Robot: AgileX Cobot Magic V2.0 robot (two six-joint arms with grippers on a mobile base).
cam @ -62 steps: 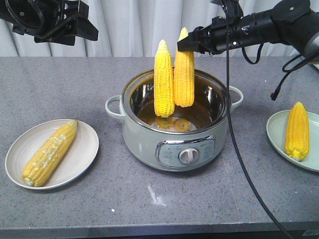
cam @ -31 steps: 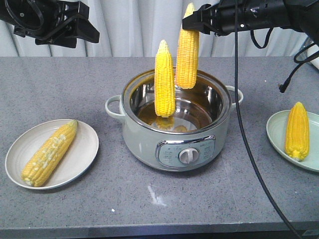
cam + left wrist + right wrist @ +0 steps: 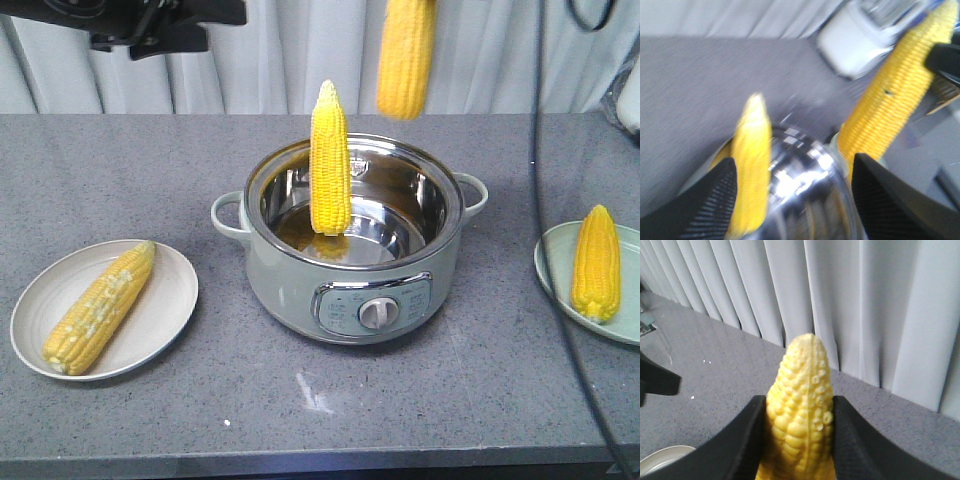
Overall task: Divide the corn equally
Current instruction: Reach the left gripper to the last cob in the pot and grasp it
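My left gripper picks up the standing cob by its tapered upper end (image 3: 328,105) next, to share the corn out between the plates.
One corn cob (image 3: 330,160) stands upright in the pale green pot (image 3: 300,285), leaning on its far rim. A second cob (image 3: 405,60) hangs in the air above the pot's right side, its top cut off by the frame edge. My right gripper (image 3: 799,400) is shut on that cob (image 3: 802,390) near its tip. My left gripper (image 3: 794,160) is open, its fingers (image 3: 710,205) straddling the view of the standing cob (image 3: 752,160) and the pot, well apart from both. Another cob (image 3: 100,305) lies on the left plate (image 3: 170,300), and one (image 3: 596,262) on the right plate (image 3: 555,270).
The left arm (image 3: 160,22) hangs high at the back left. A black cable (image 3: 545,200) drops in front of the table's right side. White curtains close the back. A white appliance (image 3: 860,35) shows blurred beyond the pot.
The right gripper has lifted its cob straight up out of the pot, and the gripper itself has left the top of the front view. The left arm has risen and shifted right.
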